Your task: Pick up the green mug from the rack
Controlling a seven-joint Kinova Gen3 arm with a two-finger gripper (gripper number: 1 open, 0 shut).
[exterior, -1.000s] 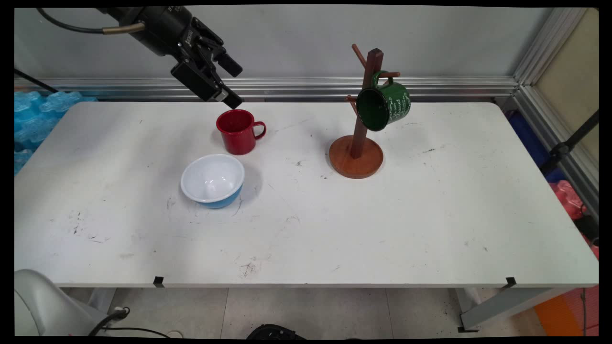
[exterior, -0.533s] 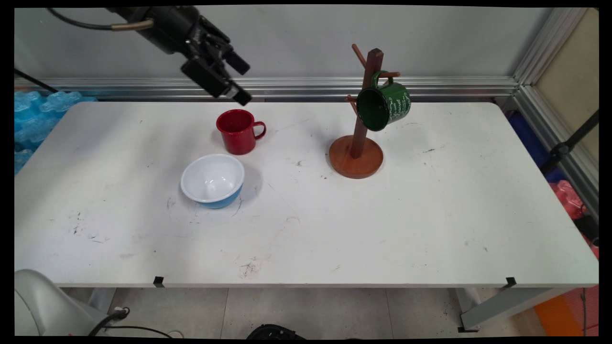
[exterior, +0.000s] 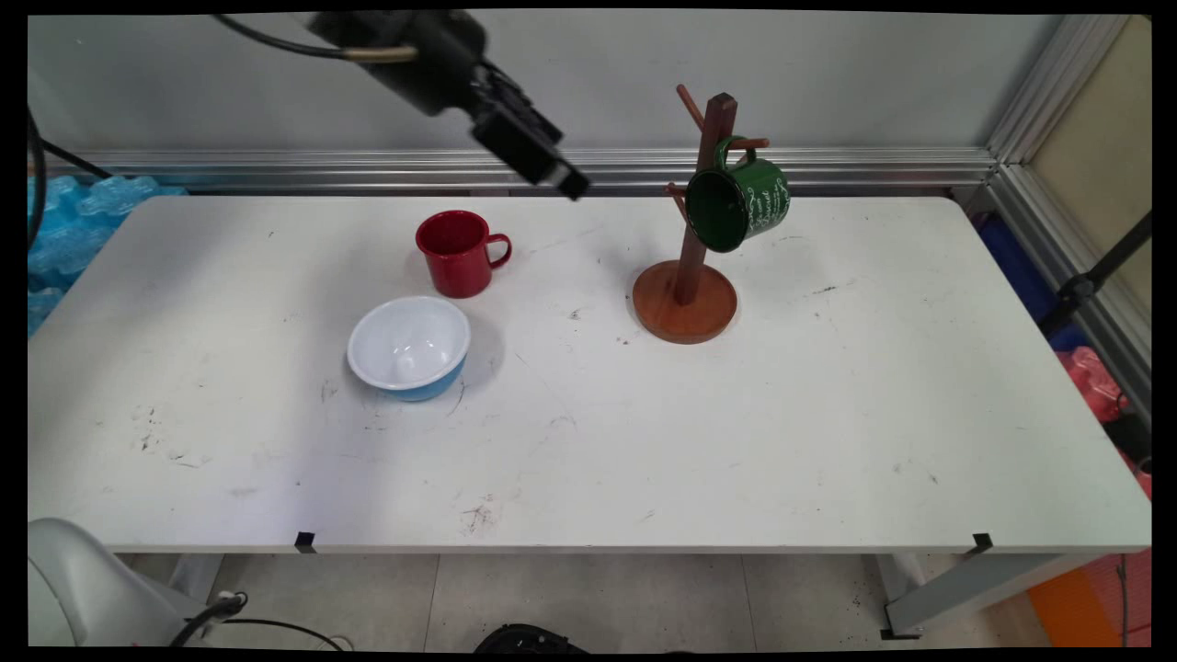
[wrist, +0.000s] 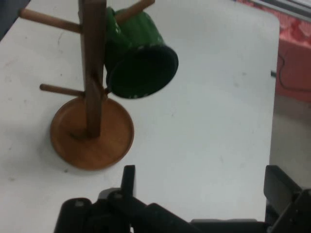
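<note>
I will reach the green mug with my gripper next and grab its open rim (exterior: 717, 245), to lift it from the mug's wooden peg (exterior: 755, 143).
My black gripper (exterior: 563, 180) hangs in the air above the table's far edge, between the red mug (exterior: 457, 253) and the wooden mug tree (exterior: 688, 276). It is open, and nothing sits between its fingers (wrist: 129, 178). A green mug (exterior: 738, 204) hangs by its handle from a peg of the tree, mouth tilted down and to the left. In the hand view the mug tree (wrist: 92, 124) and the green mug (wrist: 141, 63) lie ahead of the gripper (wrist: 204, 187). The red mug stands upright with its handle to the right.
A bowl (exterior: 409, 348), white inside and blue outside, sits in front of the red mug. Blue wrapping (exterior: 69, 221) lies off the table's left end. An aluminium rail (exterior: 828, 165) runs along the wall behind the white table (exterior: 828, 414).
The gripper has travelled to the right along the far edge, from above the red mug toward the mug tree. The mugs, bowl and tree have stayed in place.
</note>
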